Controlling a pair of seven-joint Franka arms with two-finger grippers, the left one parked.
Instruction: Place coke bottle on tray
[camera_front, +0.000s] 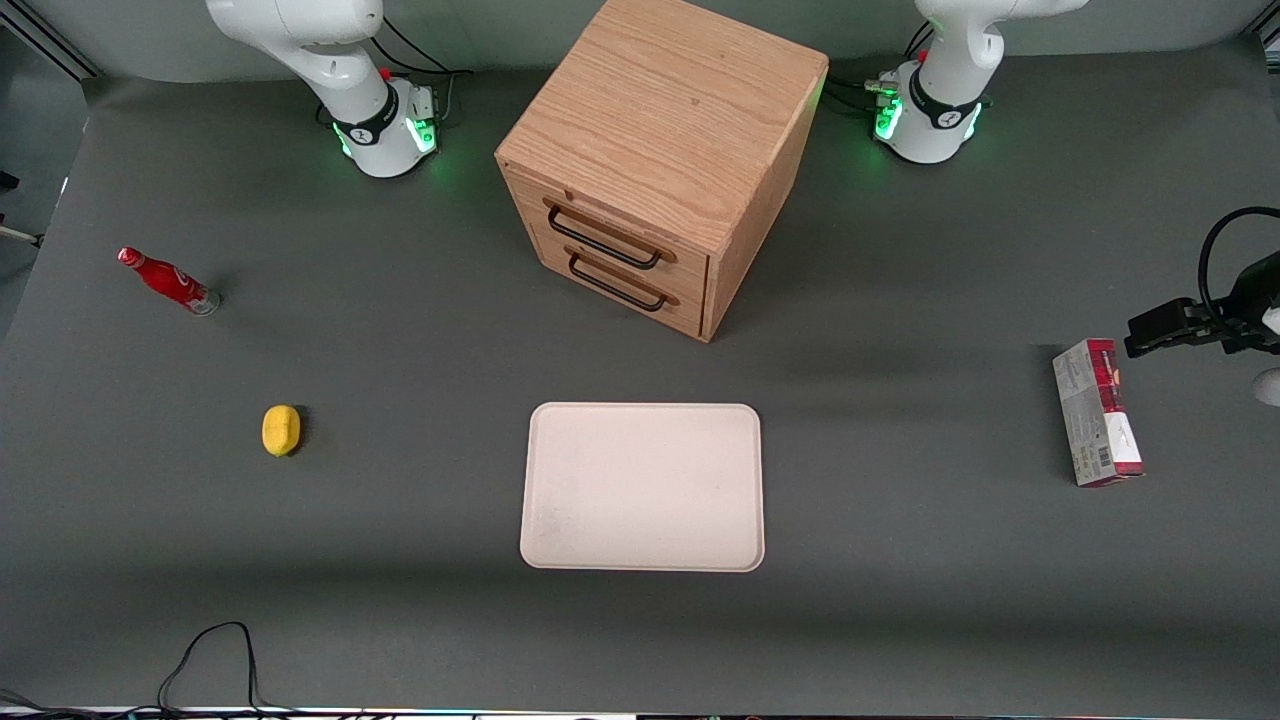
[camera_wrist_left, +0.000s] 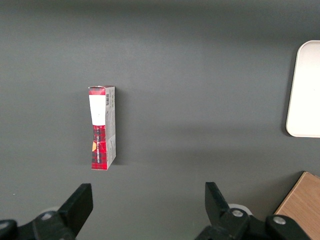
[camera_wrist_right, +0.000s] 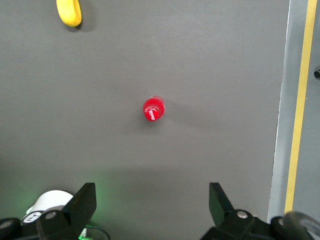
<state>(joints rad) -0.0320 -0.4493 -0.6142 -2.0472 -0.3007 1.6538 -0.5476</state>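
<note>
The coke bottle needs to go on the tray (camera_front: 642, 487). My right gripper should grab the bottle by its red cap (camera_front: 130, 257) next.
The coke bottle (camera_front: 165, 281), slim and red with a red cap, stands on the grey table toward the working arm's end. The right wrist view shows it from above (camera_wrist_right: 153, 108). My right gripper (camera_wrist_right: 151, 189) hangs well above the table, open and empty, with the bottle a little ahead of its spread fingers. The gripper itself is out of the front view. The cream tray (camera_front: 642, 487) lies flat and bare at the middle of the table, nearer the front camera than the wooden box, and its edge shows in the left wrist view (camera_wrist_left: 305, 90).
A yellow lemon (camera_front: 281, 430) lies nearer the front camera than the bottle, also in the right wrist view (camera_wrist_right: 69, 12). A wooden drawer box (camera_front: 660, 160) stands mid-table. A red-and-grey carton (camera_front: 1097, 412) lies toward the parked arm's end. A yellow-taped table edge (camera_wrist_right: 301, 100) runs close to the bottle.
</note>
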